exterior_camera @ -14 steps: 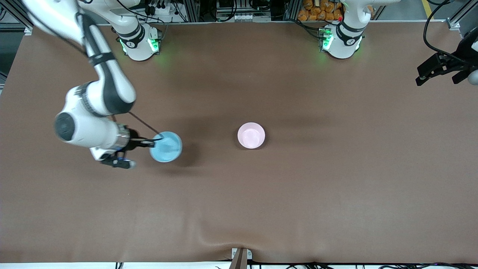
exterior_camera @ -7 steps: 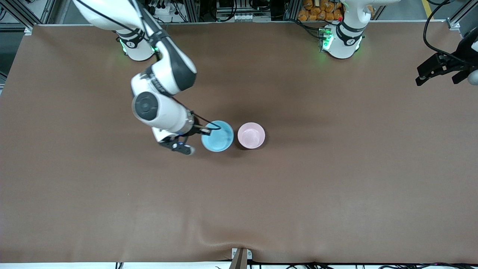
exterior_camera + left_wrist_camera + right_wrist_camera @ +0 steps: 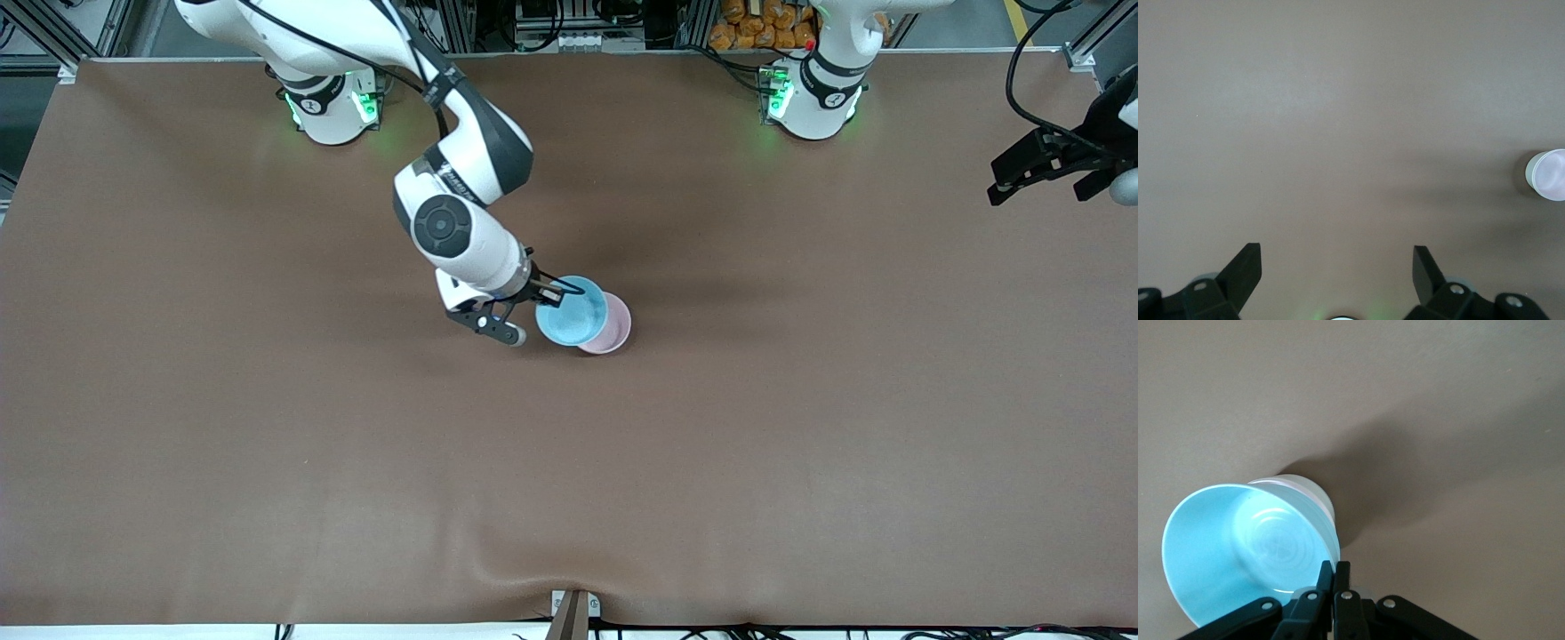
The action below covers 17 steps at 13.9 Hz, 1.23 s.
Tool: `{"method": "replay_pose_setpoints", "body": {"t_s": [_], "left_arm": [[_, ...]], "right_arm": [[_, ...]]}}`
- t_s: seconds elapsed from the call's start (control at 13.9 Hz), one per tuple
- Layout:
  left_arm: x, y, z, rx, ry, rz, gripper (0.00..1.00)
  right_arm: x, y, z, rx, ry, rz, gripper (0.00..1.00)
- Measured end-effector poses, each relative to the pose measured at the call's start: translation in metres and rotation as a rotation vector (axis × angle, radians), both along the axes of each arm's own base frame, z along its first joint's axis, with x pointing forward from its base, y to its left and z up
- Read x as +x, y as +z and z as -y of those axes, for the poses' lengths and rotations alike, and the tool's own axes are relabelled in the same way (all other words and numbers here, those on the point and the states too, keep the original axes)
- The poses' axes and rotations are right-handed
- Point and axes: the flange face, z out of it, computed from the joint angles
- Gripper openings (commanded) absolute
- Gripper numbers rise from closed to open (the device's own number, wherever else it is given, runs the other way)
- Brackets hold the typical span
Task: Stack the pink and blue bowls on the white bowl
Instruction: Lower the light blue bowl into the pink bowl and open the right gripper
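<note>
I should keep holding the blue bowl with my right gripper until I have moved it about 3 cm across, over the pink bowl, and lowered it about 7 cm. It's too early to let go, because the pink bowl's opening point(image 3: 618, 324) sticks out past the blue bowl's edge.
My right gripper point(image 3: 551, 292) is shut on the rim of the light blue bowl point(image 3: 571, 310) and holds it tilted, partly over the pale pink bowl point(image 3: 616, 334) at the middle of the table. In the right wrist view the fingers point(image 3: 1333, 570) pinch the blue bowl's rim point(image 3: 1245, 553), and a pale whitish bowl wall point(image 3: 1308, 488) shows just under it. I cannot tell whether that wall is the white bowl. The pink bowl also shows in the left wrist view point(image 3: 1550, 175). My left gripper point(image 3: 1045, 182) waits open and empty at the left arm's end of the table point(image 3: 1337, 257).
The brown table cover point(image 3: 800, 444) has a raised wrinkle at the edge nearest the front camera point(image 3: 498, 560). The two arm bases point(image 3: 329, 107) point(image 3: 813, 98) stand along the edge farthest from that camera.
My right arm has carried the blue bowl from the right arm's end of the table toward the middle, until it overlaps the pink bowl. The left arm has not moved.
</note>
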Motion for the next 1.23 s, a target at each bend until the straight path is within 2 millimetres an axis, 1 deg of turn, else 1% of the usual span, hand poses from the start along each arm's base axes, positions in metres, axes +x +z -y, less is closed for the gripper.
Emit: {"method": "replay_pose_setpoints", "body": {"t_s": [0.14, 0.29, 0.72, 0.94, 1.15, 1.23], "left_arm": [[0.001, -0.001, 0.0, 0.0, 0.0, -0.002, 1.0], [0.001, -0.002, 0.0, 0.0, 0.0, -0.004, 1.0], [0.002, -0.004, 0.0, 0.0, 0.0, -0.009, 1.0], [0.002, -0.005, 0.0, 0.0, 0.0, -0.01, 1.0], [0.002, -0.005, 0.0, 0.0, 0.0, -0.011, 1.0], [0.002, -0.006, 0.0, 0.0, 0.0, -0.011, 1.0]], "right_arm": [[-0.005, -0.014, -0.012, 0.006, -0.011, 0.011, 0.0], [-0.006, -0.026, -0.016, 0.01, -0.017, 0.02, 0.0], [-0.004, -0.044, -0.017, 0.011, -0.027, 0.028, 0.0], [-0.009, -0.053, -0.024, 0.013, -0.023, 0.033, 0.0], [-0.013, -0.061, -0.028, 0.006, -0.021, 0.024, 0.0], [-0.013, -0.064, -0.027, 0.004, -0.021, 0.022, 0.08]]}}
